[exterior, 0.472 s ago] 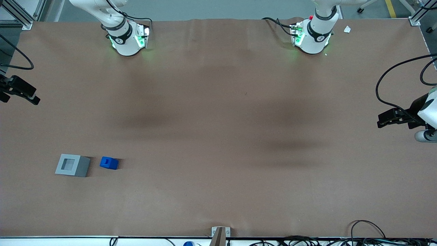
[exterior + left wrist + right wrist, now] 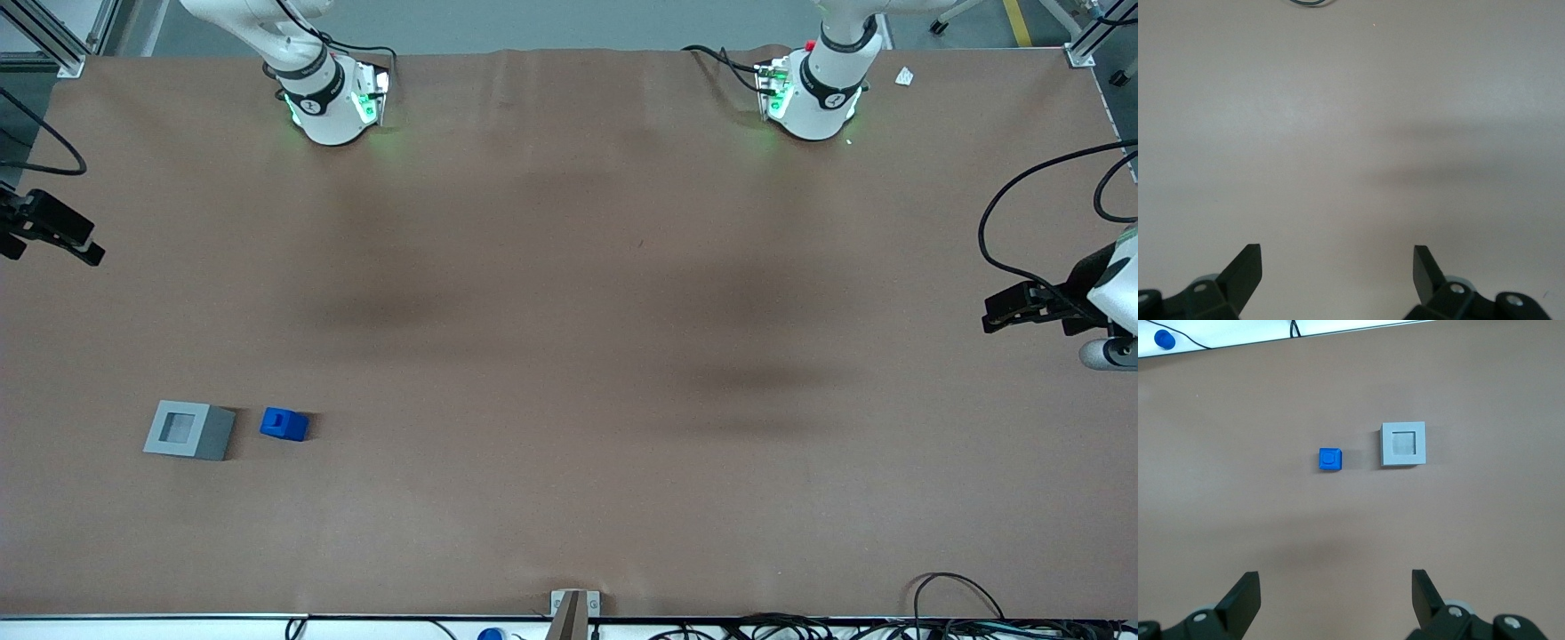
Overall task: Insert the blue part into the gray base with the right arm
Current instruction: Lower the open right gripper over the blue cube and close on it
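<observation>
The robot's right gripper next needs to grab the blue part by its opposite sides, so that the blue part can go into the gray base.
The blue part (image 2: 284, 424) lies on the brown table, beside the gray base (image 2: 189, 430), with a small gap between them. Both are toward the working arm's end of the table. The base's square recess faces up and holds nothing. My right gripper (image 2: 82, 249) hangs at that end's edge, farther from the front camera than both objects and well apart from them. The right wrist view shows the blue part (image 2: 1330, 459) and the gray base (image 2: 1403, 444) ahead of the gripper (image 2: 1336, 590). Its fingers are spread wide with nothing between them.
The two arm bases (image 2: 333, 98) stand at the table's edge farthest from the front camera. A metal bracket (image 2: 573, 609) and loose cables (image 2: 956, 600) sit at the nearest edge. A small blue cap (image 2: 1163, 339) lies off the table on a white ledge.
My right gripper has shifted very slightly away from the front camera. The blue part and the gray base have not moved.
</observation>
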`<state>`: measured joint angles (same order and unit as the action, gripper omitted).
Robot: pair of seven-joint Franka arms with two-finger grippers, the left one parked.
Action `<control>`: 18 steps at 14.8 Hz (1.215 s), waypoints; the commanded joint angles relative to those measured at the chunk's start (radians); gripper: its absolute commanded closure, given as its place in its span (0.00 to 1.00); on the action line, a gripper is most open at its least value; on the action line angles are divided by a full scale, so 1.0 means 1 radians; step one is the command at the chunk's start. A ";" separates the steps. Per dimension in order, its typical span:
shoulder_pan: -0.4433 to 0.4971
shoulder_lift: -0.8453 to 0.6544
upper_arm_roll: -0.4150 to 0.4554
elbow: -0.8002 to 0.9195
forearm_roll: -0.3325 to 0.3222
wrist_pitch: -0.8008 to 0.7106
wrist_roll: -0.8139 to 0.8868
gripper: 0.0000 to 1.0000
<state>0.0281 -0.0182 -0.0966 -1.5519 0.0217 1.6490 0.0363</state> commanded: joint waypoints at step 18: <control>-0.096 0.236 0.005 -0.027 0.009 0.073 -0.075 0.00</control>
<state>-0.0574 0.1565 -0.1010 -1.5833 0.0215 1.6813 -0.0294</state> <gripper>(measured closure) 0.000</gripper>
